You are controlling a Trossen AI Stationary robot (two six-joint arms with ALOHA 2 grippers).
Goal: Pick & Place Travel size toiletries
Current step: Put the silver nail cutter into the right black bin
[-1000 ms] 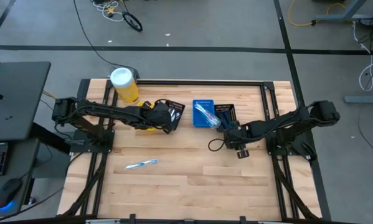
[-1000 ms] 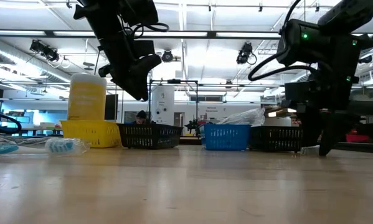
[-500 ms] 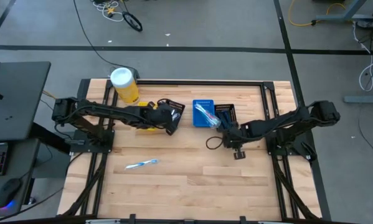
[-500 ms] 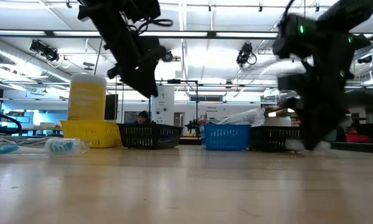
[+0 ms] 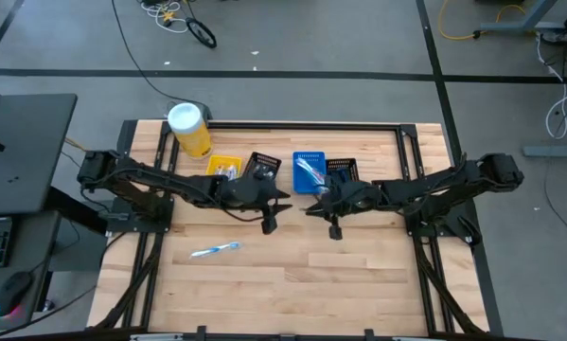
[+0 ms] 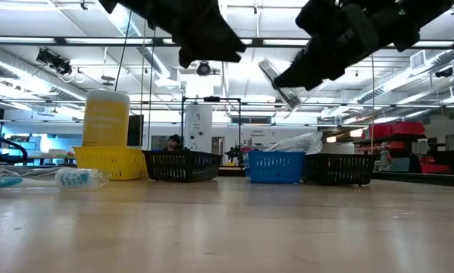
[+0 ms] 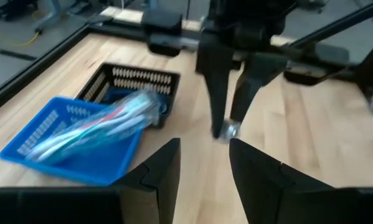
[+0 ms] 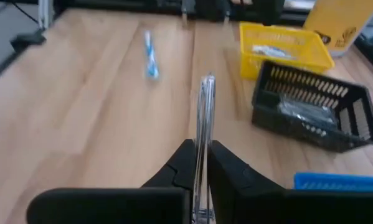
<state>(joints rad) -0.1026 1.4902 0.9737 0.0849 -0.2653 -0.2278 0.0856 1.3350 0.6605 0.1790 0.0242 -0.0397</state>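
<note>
The left gripper will next hand the light-blue toothbrush to the right gripper, which is nearer the blue bin (image 5: pixel 309 172) with the other toothbrushes, so it will first grab the toothbrush by its neck (image 5: pixel 226 247).
My right gripper (image 5: pixel 311 201) hovers over the table's middle, in front of the blue bin (image 5: pixel 309 172), and is shut on a thin, flat silver toiletry (image 8: pixel 205 118), which also shows in the low view (image 6: pixel 280 83). My left gripper (image 7: pixel 202 168) faces it from the left (image 5: pixel 285 196), open and holding nothing. A light-blue toothbrush (image 5: pixel 214 250) lies flat on the wood nearer the front. More wrapped toothbrushes (image 7: pixel 105 124) lie in the blue bin. My right gripper pinches the silver toiletry by its flat faces (image 8: pixel 203 155) between its two fingers (image 8: pixel 186 163). The fingers slant down, coming from the table's right. The item sticks out well past the fingertips, tilted, and is lifted clear of the table.
A row of small bins stands at the back: yellow (image 5: pixel 223 168), black (image 5: pixel 262 168), blue, and a second black one (image 5: pixel 343 170). A large yellow canister (image 5: pixel 188 128) with a white lid stands at the far left corner. Bare wood lies along the near half.
My right gripper has shut on the silver toiletry that lay before the right black bin and lifted it clear, rising, tipping up from pointing down and going toward the table's middle. My left gripper has swung from above the left bins toward the middle and tipped up, staying open.
</note>
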